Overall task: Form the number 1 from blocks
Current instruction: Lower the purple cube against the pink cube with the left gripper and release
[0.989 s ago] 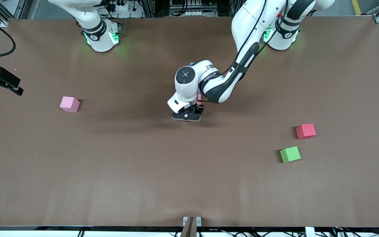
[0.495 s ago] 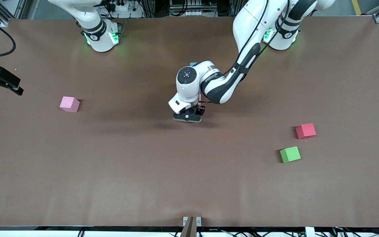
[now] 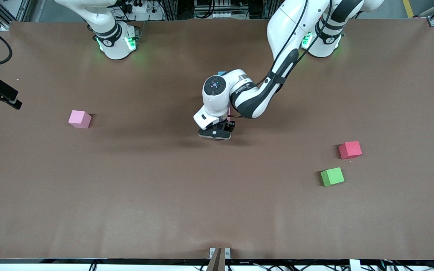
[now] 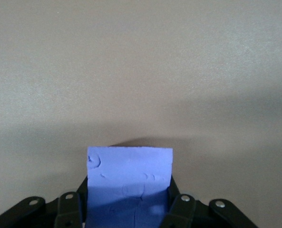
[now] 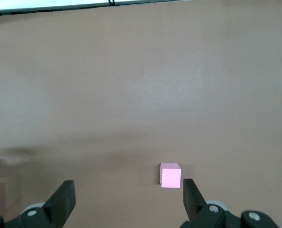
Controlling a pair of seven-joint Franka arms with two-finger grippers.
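Observation:
The left gripper should open now, as the purple block (image 4: 130, 178) sits low on the tabletop in the left wrist view with its shadow right against its edge, so it would stay there.
My left gripper (image 3: 217, 132) (image 4: 129, 211) is shut on a purple block (image 4: 130, 178) low over the middle of the table; whether the block touches the table I cannot tell. The left arm hides most of a row of blocks under it. Only a corner of the light blue block (image 3: 221, 72) and a pinkish sliver (image 3: 229, 111) show; the orange block is hidden. The pale pink block (image 3: 80, 119) (image 5: 170, 175) sits alone toward the right arm's end. My right gripper (image 3: 13, 101) (image 5: 129, 199) hangs open and empty over that end of the table, apart from the pink block.
A red cube (image 3: 350, 149) and a green cube (image 3: 332, 176) lie toward the left arm's end, the green one nearer to the front camera. The brown table (image 3: 164, 195) is bare around them.
The left gripper with the purple block has barely shifted. The right gripper has drifted slightly outward toward its end of the table.

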